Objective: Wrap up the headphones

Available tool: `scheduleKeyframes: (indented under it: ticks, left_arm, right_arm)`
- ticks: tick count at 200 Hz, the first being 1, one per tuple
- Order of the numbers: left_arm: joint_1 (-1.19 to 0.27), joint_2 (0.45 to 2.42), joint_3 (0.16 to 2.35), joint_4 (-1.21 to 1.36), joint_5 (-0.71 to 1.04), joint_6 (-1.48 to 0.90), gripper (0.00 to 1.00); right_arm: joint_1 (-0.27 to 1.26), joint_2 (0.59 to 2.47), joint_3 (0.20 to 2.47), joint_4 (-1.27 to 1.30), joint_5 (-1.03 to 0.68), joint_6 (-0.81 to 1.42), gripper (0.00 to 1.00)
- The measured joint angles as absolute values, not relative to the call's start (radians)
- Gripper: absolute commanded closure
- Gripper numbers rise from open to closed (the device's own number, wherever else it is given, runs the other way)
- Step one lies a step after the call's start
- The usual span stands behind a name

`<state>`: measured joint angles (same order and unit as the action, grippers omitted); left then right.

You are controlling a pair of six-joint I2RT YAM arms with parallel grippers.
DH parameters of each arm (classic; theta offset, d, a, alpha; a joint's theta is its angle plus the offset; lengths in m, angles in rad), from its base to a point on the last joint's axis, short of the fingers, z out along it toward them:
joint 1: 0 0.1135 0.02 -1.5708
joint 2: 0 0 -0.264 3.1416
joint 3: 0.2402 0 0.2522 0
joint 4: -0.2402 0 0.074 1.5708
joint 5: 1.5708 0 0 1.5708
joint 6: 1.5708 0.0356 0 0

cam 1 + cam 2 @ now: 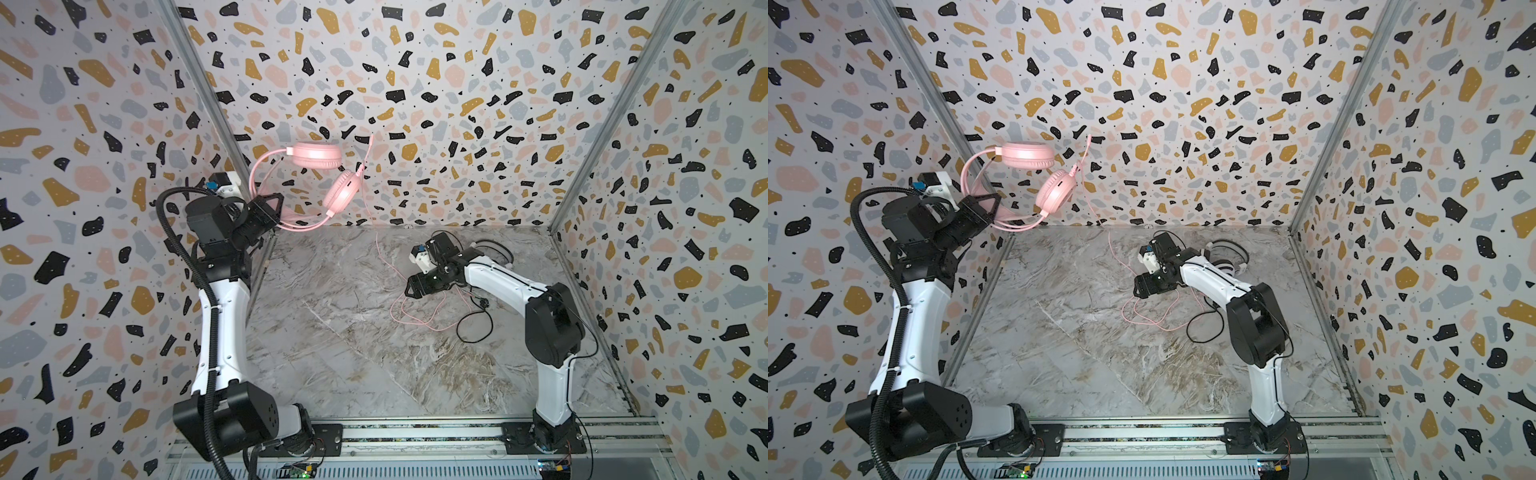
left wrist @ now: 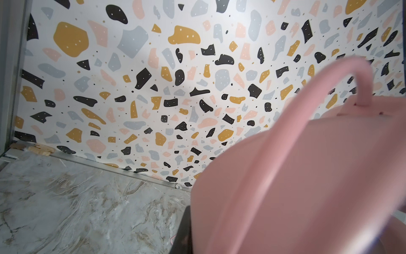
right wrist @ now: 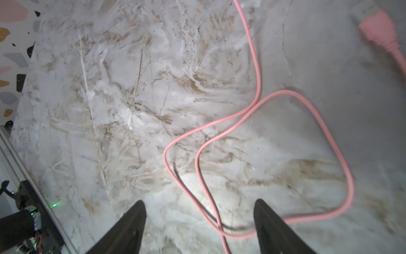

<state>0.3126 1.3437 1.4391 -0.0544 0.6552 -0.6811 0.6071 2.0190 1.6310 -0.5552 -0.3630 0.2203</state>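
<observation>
My right gripper grabs the pink cord at its loops next, since the length toward the headphones stays free to wrap around them.
My left gripper is shut on the headband of the pink headphones and holds them in the air by the back left corner. In the left wrist view the pink headphones fill the frame beside one dark finger. Their pink cord hangs down to the table and lies there in loops. My right gripper stands open low over these loops, with strands of the pink cord lying between its fingers. The white and black headphones lie behind the right arm, mostly hidden.
A black cord curls on the marble table beside the right arm. A pink plug lies on the table beyond the loops. Patterned walls close in the back and both sides. The arms' base rail runs along the front edge.
</observation>
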Motion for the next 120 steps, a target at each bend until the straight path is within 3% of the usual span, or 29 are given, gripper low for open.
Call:
scheduleKeyframes:
  ticks: [47,120]
  left_arm:
    - [0.313,1.338,1.491,-0.054,0.683,-0.731,1.00]
    - [0.313,1.381,1.613,0.030,0.700,-0.854,1.00]
  right_arm:
    - [0.614,2.195,1.702,-0.482,-0.375,0.253,0.22]
    - [0.669,2.208,1.793,-0.464,-0.369,0.266,0.24]
